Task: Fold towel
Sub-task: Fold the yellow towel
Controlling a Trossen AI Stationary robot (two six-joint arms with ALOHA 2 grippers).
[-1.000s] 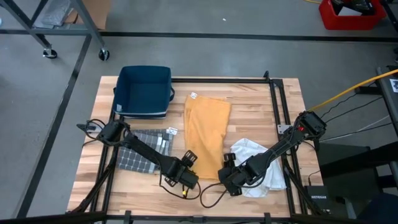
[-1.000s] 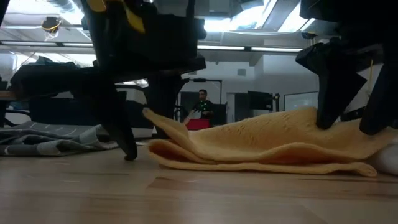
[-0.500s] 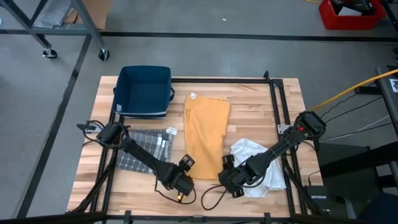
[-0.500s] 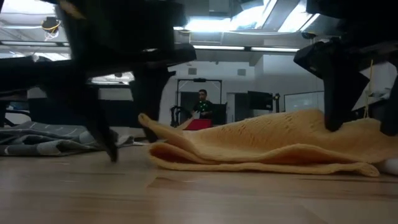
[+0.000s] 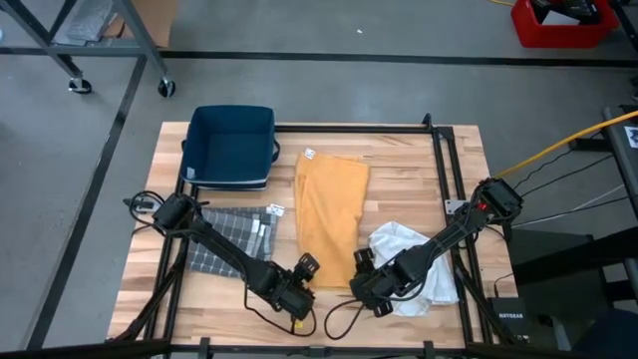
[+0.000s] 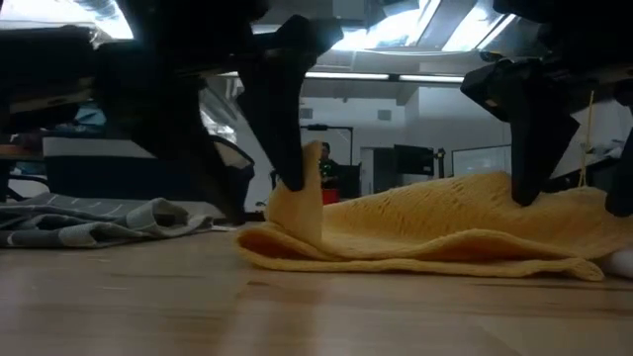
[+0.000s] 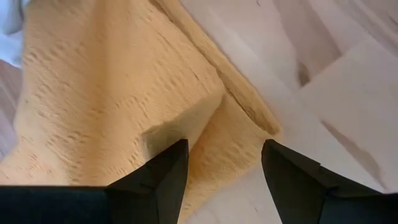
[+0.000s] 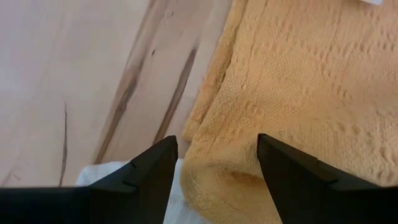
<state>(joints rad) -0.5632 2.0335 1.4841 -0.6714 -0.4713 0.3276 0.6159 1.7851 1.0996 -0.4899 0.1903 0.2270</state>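
Note:
My right gripper takes hold of the towel by its untagged end's corner next, to fold the yellow towel over toward its tagged end.
The yellow towel lies folded into a long strip down the middle of the table, its white tag at the far end. My left gripper is open at the towel's near left corner, which shows between its fingers in the left wrist view. My right gripper is open over the near right corner, one finger on each side of the towel's folded edge. In the low view the towel is a low mound on the wood. My left gripper is open, slanting down from the table's near side, with the towel's near left corner between its fingers. In the low view the corner flap stands upright against one finger; the rest stays on the table. My right gripper: I cannot tell whether its fingers touch the towel.
A blue bin sits at the far left. A grey checked cloth lies under the left arm, and a white cloth under the right arm beside the towel. Black frame rails border the table. Bare wood lies at the near edge.
My left gripper drew back toward the table's near left, then came right again against the towel's near left corner. That corner flap, which slanted up and out to the left, now stands upright beside the finger. The rest of the towel has stayed put.

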